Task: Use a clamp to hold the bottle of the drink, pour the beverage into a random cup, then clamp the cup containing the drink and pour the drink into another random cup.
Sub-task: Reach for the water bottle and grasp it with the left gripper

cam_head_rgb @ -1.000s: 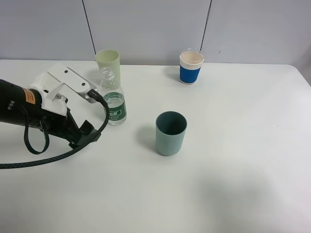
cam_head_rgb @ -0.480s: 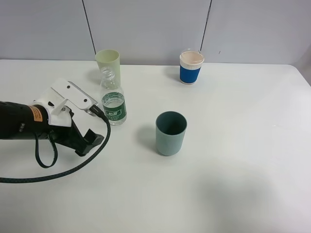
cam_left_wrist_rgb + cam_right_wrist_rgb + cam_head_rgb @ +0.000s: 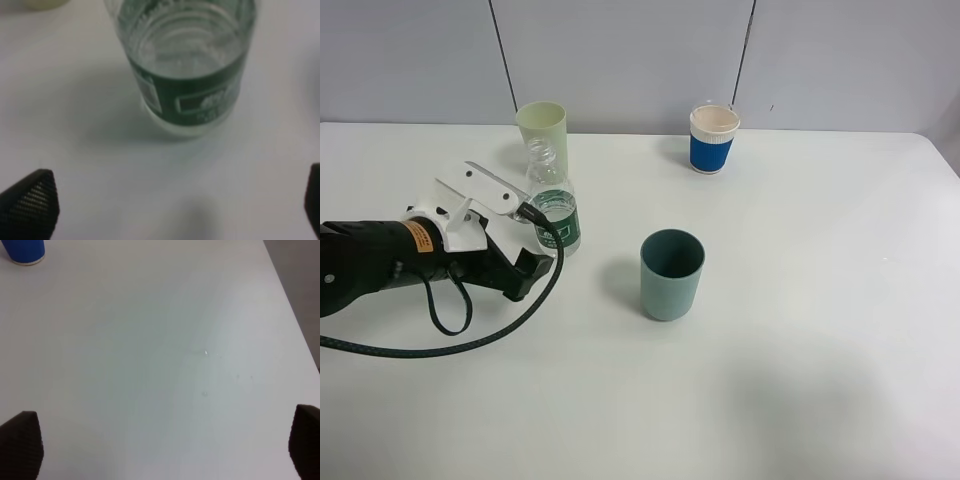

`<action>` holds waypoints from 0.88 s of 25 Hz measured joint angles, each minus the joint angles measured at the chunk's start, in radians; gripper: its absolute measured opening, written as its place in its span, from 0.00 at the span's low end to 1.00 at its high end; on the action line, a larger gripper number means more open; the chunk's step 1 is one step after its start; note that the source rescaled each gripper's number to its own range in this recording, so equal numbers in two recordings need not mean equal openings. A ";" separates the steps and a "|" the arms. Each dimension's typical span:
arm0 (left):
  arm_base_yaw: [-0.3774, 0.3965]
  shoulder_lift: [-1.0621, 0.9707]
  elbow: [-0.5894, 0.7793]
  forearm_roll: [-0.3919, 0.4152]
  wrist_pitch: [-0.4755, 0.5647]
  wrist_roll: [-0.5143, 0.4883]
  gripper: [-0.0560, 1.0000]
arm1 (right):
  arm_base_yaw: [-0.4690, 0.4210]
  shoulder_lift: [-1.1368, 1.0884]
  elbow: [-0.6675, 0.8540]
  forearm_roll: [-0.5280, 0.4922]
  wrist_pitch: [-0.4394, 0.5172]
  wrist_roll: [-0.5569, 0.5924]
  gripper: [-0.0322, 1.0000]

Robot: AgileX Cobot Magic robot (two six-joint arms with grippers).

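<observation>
I need to grip the bottle next with my left gripper by its green label (image 3: 561, 212), so that the bottle's open neck (image 3: 540, 153) stays free to pour into a cup.
The clear bottle (image 3: 553, 205) with a green label stands uncapped at the table's left, holding some clear liquid. My left gripper (image 3: 530, 242) lies low just in front and left of it, open, jaws pointing at the label. In the left wrist view the bottle (image 3: 187, 65) stands just ahead of the wide-apart fingertips (image 3: 30, 207), untouched. A pale green cup (image 3: 542, 128) stands right behind the bottle. A teal cup (image 3: 672, 273) stands mid-table and a blue-sleeved paper cup (image 3: 713, 138) at the back. My right gripper (image 3: 162, 442) is open over bare table and out of the exterior view.
The left arm's black cable (image 3: 470, 340) loops across the table in front of the arm. In the right wrist view the blue cup (image 3: 22, 251) shows at a corner, and the table's right edge (image 3: 295, 315) runs nearby.
My left gripper has moved right and closer to the bottle, its jaws now level with the label. Bottle and cups have not moved.
</observation>
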 joint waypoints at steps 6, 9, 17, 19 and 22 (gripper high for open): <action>0.000 0.081 0.000 0.056 -0.157 -0.068 1.00 | 0.000 0.000 0.000 0.000 0.000 0.000 1.00; 0.000 0.124 -0.001 0.071 -0.247 -0.106 1.00 | 0.000 0.000 0.000 0.000 0.000 0.000 1.00; 0.000 0.207 0.003 0.074 -0.413 -0.168 1.00 | 0.000 0.000 0.000 0.000 0.000 0.000 1.00; 0.000 0.227 0.002 0.082 -0.435 -0.169 1.00 | 0.000 0.000 0.000 0.000 0.000 0.000 1.00; 0.000 0.248 -0.003 0.102 -0.453 -0.171 1.00 | 0.000 0.000 0.000 0.000 0.000 0.000 1.00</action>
